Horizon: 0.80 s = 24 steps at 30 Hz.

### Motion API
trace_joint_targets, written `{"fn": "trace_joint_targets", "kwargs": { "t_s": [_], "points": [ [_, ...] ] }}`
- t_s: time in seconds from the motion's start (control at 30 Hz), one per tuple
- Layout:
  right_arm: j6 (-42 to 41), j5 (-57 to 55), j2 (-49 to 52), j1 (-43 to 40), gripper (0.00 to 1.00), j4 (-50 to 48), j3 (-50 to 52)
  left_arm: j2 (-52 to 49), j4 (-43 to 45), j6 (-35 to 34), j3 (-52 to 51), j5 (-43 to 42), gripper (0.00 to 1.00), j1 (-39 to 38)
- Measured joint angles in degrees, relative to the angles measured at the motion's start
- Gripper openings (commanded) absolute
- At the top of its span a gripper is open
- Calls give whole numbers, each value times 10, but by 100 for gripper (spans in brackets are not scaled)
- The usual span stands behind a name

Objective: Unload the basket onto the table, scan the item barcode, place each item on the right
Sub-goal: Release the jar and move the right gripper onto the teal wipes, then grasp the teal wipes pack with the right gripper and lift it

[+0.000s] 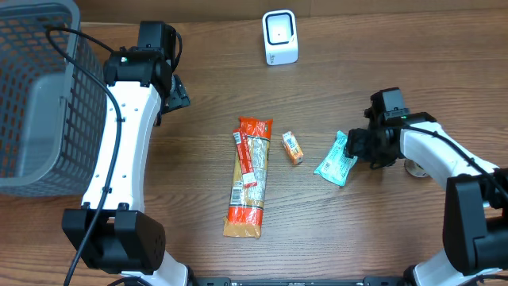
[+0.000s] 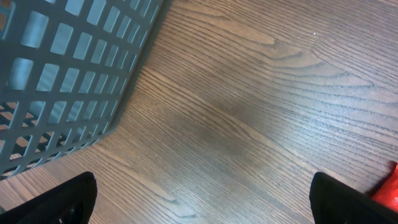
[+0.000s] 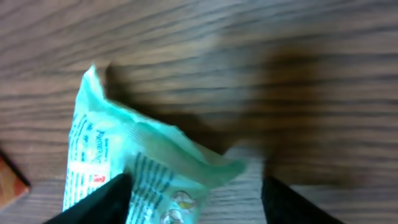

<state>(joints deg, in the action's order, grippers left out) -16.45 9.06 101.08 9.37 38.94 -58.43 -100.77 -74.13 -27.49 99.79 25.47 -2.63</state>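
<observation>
The printed body of the teal wipes packet should stay free to face the barcode scanner (image 1: 280, 37). So my right gripper will next grab the packet by its crumpled end (image 1: 349, 156).
A teal wipes packet (image 1: 336, 160) lies on the wooden table, right of centre. My right gripper (image 1: 359, 147) sits low at its right end. In the right wrist view the packet (image 3: 118, 155) has its crumpled end between the fingers of the right gripper (image 3: 196, 194). The left finger (image 3: 102, 202) is against the packet, while bare wood shows before the right finger (image 3: 292, 202), so the jaws stand open. The white barcode scanner (image 1: 280, 37) stands at the back. My left gripper (image 1: 176, 91) hovers open over bare wood (image 2: 202, 199).
A long orange-red packet (image 1: 248, 176) and a small orange box (image 1: 293, 148) lie mid-table. A grey mesh basket (image 1: 48, 103) fills the far left, its wall (image 2: 62, 74) close to the left gripper. A red packet corner (image 2: 388, 190) shows at the right edge.
</observation>
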Motion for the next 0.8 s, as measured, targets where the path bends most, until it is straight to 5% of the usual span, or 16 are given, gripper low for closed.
{"fn": "trace_joint_targets", "kwargs": {
  "t_s": [0.17, 0.5, 0.8],
  "points": [
    [3, -1, 0, 1, 85, 0, -1, 0, 0, 0, 0, 0, 100, 0],
    [24, 7, 0, 1, 80, -19, -1, 0, 0, 0, 0, 0, 100, 0],
    [29, 21, 10, 4, 15, -19, -1, 0, 0, 0, 0, 0, 100, 0]
  ]
}}
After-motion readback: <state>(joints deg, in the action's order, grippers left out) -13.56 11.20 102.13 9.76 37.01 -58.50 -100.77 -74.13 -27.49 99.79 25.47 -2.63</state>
